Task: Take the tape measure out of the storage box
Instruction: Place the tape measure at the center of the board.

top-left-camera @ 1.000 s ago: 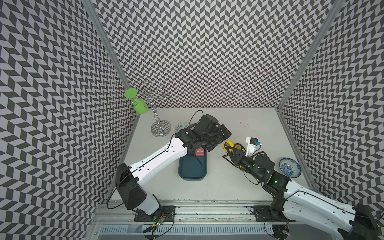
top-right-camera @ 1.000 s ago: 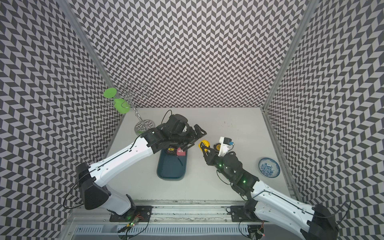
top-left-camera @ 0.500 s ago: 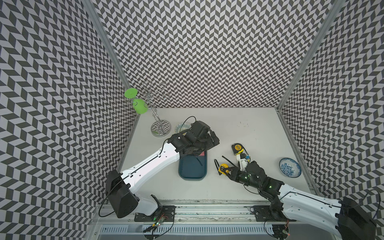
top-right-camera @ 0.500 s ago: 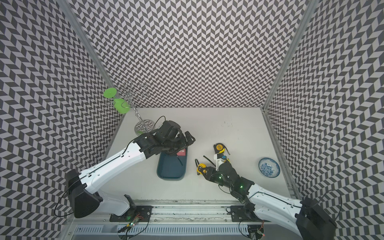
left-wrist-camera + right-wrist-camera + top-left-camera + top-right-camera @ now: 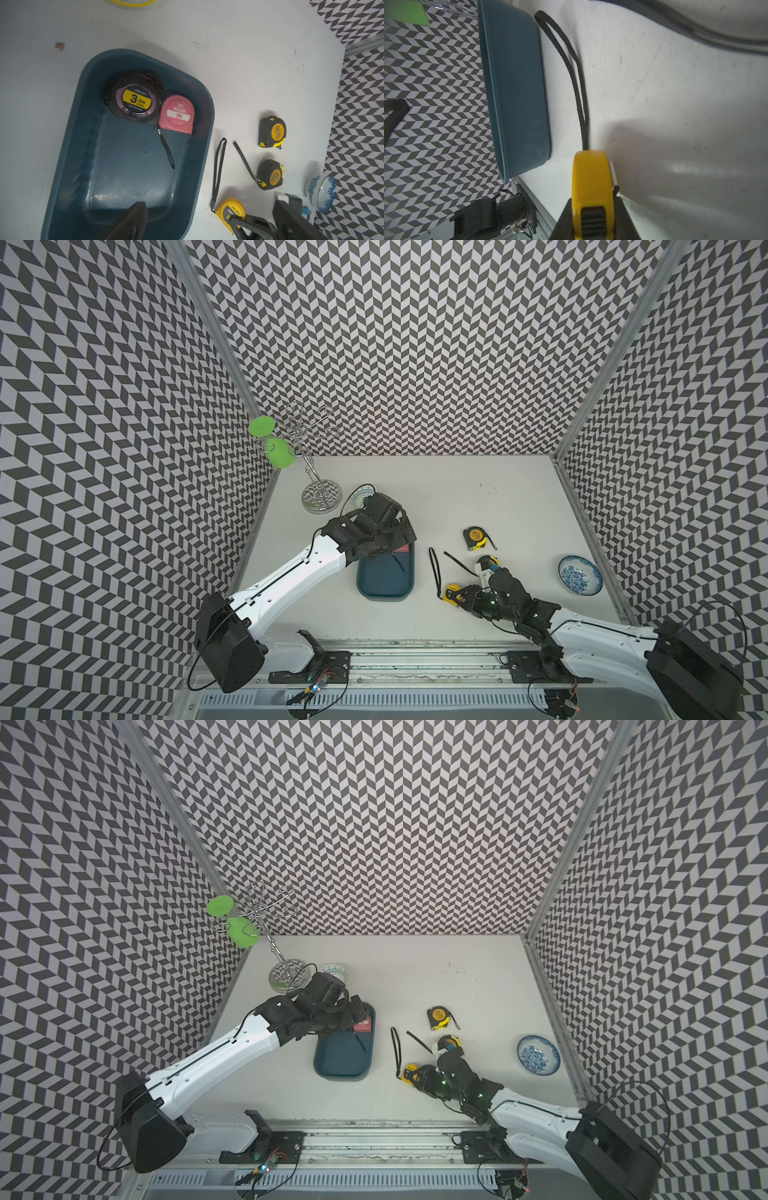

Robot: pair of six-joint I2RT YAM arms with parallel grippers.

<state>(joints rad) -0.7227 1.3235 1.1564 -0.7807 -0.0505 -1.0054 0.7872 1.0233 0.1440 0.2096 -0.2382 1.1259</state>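
The yellow tape measure's lower edge (image 5: 449, 598) (image 5: 590, 155) meets the tabletop where its strap lies flat, so my right gripper releases the yellow tape measure next.
The dark teal storage box (image 5: 384, 587) (image 5: 340, 1063) lies left of centre. At its far end sit a black tape measure (image 5: 136, 101) with a yellow label and a pink one (image 5: 177, 113) (image 5: 403, 548). My left gripper (image 5: 392, 531) (image 5: 203, 228) hangs open above that end, with nothing between its fingers. Right of the box, my right gripper (image 5: 461, 598) (image 5: 592, 209) is shut on a yellow tape measure (image 5: 452, 593) (image 5: 229, 209) (image 5: 591, 176), low over the table. The measure's black strap (image 5: 434, 572) trails on the table beside the box wall (image 5: 517, 93).
Two black-and-yellow tape measures (image 5: 476, 538) (image 5: 270, 175) lie on the table right of the box. A blue-white bowl (image 5: 579, 574) stands at the right edge. A metal stand (image 5: 320, 497) with green discs and a small patterned bowl (image 5: 360, 494) stand at the back left.
My right gripper has carried the yellow tape measure toward the table's front edge and down beside the box. My left gripper has drawn back left and stands over the box's far end.
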